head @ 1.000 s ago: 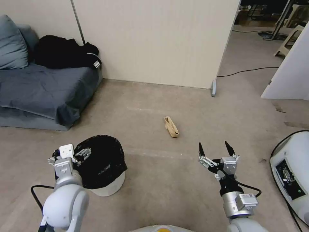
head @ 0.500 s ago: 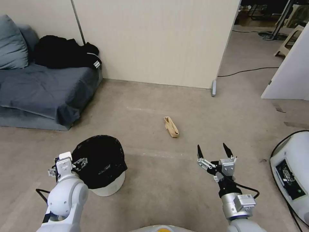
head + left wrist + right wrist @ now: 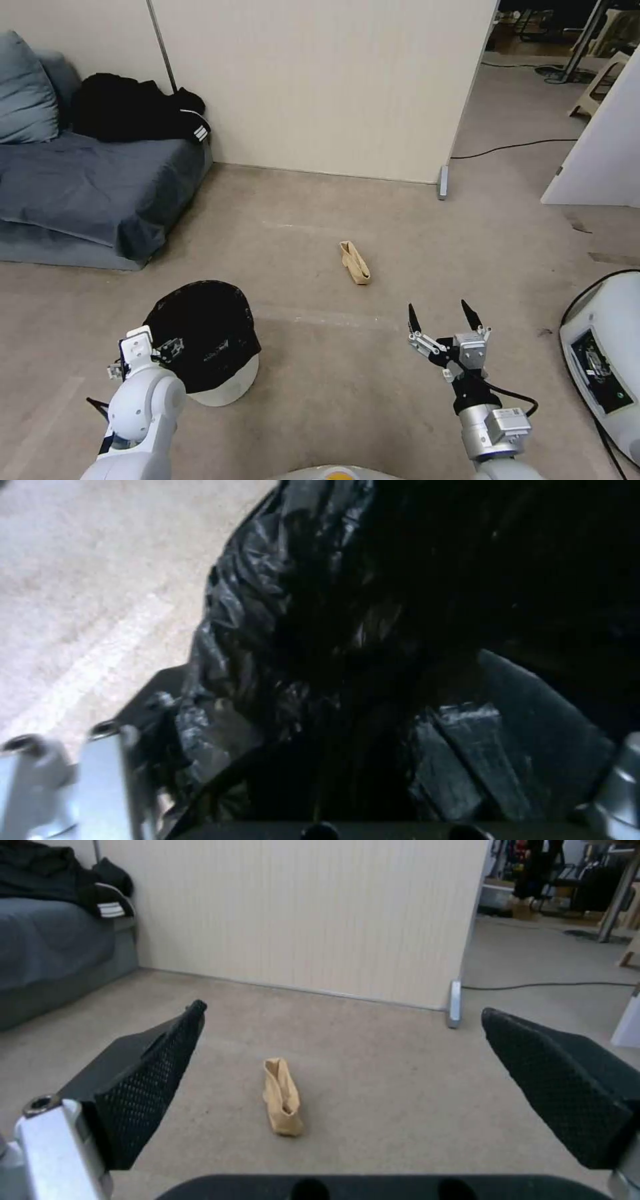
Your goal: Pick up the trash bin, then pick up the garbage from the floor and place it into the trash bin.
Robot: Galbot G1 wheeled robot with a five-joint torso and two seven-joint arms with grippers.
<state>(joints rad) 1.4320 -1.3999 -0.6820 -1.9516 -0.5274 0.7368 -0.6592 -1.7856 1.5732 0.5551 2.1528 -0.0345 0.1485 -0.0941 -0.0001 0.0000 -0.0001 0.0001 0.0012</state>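
The bin's opening point(image 3: 200, 324) is much wider than my fingers can reach. My left gripper needs to grab the bin by its thin liner-covered rim point(image 3: 160, 355) next.
The trash bin point(image 3: 223, 390), a white bucket under a crinkly black liner point(image 3: 300, 605), stands on the floor at my front left. My left gripper point(image 3: 165, 348) is at its near-left rim, open, with the liner-covered rim lying between its fingers point(image 3: 467, 750). The garbage in sight is a tan snack wrapper point(image 3: 355, 263) lying on the carpet ahead, also in the right wrist view point(image 3: 282, 1097). My right gripper point(image 3: 442, 312) hangs open above the floor, a little short and to the right of the wrapper, with nothing between its pads point(image 3: 140, 1090).
A grey sofa bed point(image 3: 80, 187) with black clothes point(image 3: 133, 110) sits at the far left. A beige partition point(image 3: 320, 87) with a metal foot point(image 3: 442, 181) closes the back. A white machine point(image 3: 603, 360) stands at the right, and a cable point(image 3: 513, 147) runs behind.
My left gripper has sunk lower and back toward me, down onto the bin's near rim. The right gripper has dropped slightly and pulled back a little. The wrapper has not moved.
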